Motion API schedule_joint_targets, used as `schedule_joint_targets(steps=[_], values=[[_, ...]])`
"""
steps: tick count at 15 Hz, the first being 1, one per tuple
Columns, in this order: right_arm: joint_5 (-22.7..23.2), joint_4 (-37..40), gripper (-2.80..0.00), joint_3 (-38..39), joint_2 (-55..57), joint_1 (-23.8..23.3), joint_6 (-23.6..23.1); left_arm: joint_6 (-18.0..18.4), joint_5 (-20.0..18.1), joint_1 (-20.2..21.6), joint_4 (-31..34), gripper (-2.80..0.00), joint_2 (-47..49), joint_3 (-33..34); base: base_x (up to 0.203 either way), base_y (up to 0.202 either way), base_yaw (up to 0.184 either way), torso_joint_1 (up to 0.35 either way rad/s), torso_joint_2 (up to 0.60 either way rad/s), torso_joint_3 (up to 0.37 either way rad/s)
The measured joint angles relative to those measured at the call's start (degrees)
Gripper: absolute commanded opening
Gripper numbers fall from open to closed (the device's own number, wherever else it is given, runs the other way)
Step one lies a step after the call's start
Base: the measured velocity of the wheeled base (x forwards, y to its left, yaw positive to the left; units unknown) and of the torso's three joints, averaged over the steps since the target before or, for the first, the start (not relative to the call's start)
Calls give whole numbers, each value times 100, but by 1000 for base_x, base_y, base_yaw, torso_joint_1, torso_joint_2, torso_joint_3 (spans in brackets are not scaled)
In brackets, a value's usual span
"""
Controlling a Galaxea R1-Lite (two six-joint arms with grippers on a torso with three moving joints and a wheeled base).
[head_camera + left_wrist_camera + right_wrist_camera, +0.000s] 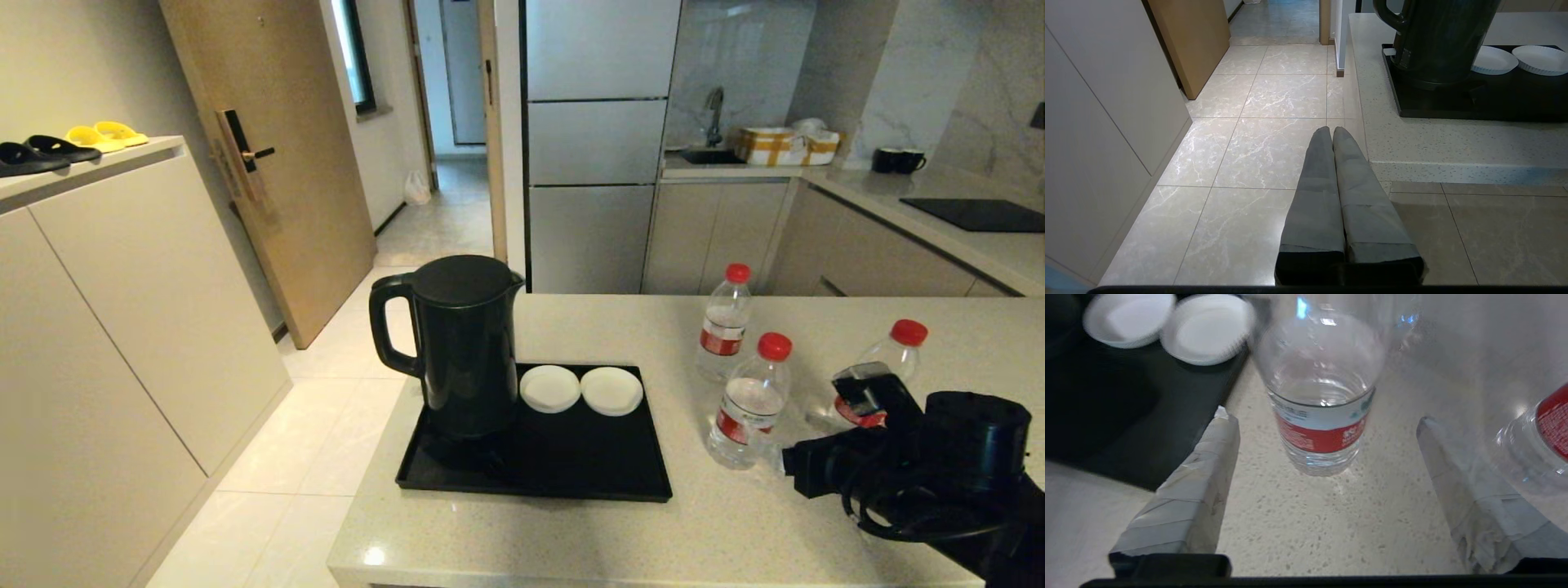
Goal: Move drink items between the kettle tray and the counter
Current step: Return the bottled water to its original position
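Note:
My right gripper moves toward the bottle's label (747,413), before it closes, since its fingers are short of it, with counter showing between them.
Three clear water bottles with red caps stand on the beige counter (571,523), right of the black kettle tray (539,457): a far one (725,322), a near one (751,400) and a right one (894,359), partly hidden behind my right arm. My right gripper (820,429) is open just right of the near bottle. In the right wrist view that bottle (1323,428) stands in line with the gap of the right gripper (1323,422), untouched by the taped fingers (1200,486). Another bottle (1547,433) is beside the outer finger. My left gripper (1332,130) is shut and empty, high over the floor.
A black kettle (461,343) and two white saucers (550,388) (611,390) occupy the tray's back half. The counter's left edge (1372,163) drops to the tiled floor. A cabinet with slippers (73,147) stands far left.

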Motion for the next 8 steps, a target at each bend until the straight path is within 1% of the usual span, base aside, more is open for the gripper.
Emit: schedule_joint_targets(steps=[6, 7, 8], values=[[86, -23, 0, -407, 489, 19, 57, 0, 0, 0, 0, -280, 0, 0, 0, 0, 0, 0, 0, 0], [167, -28, -280, -501, 583, 22, 80, 0, 0, 0, 0, -280, 0, 0, 0, 0, 0, 0, 0, 0], [232, -33, -280, -569, 664, 22, 94, 0, 0, 0, 0, -280, 0, 0, 0, 0, 0, 0, 0, 0]])
